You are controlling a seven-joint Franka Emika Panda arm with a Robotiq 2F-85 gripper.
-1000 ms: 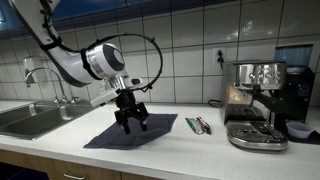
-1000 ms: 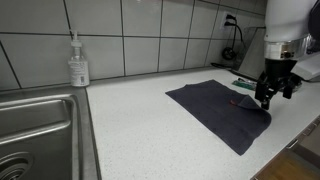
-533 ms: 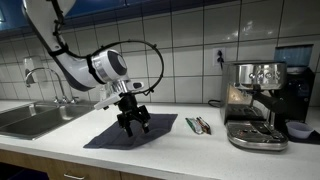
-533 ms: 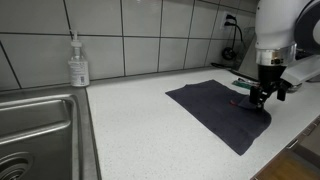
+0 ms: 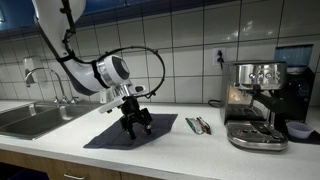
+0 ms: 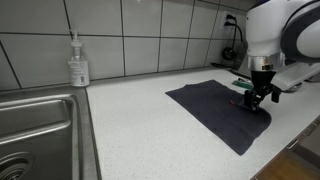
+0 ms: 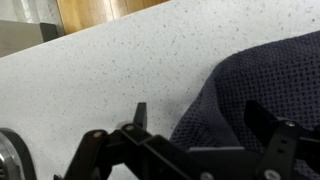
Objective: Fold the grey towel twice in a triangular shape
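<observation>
My gripper is going to grab the grey towel (image 5: 128,131) next by its folded-over corner between my open fingers, across the towel's edge. Then it can fold the towel diagonally into a triangle.
The grey towel (image 5: 128,131) lies spread with one corner folded over on the white counter; it shows in both exterior views (image 6: 222,106) and as dark waffle cloth in the wrist view (image 7: 262,80). My gripper (image 5: 138,126) is low over the towel near one of its corners, also seen from the other side (image 6: 254,98). In the wrist view the jaws (image 7: 200,118) are open, one finger over bare counter and one over the cloth, with the towel's edge between them. Nothing is held.
A steel sink (image 5: 25,118) with a tap sits at one end of the counter. An espresso machine (image 5: 257,104) stands at the other end, with wrapped snack bars (image 5: 198,125) beside the towel. A soap bottle (image 6: 78,64) stands by the tiled wall.
The gripper has lowered and tilted closer onto the towel's corner area. The towel has not moved.
</observation>
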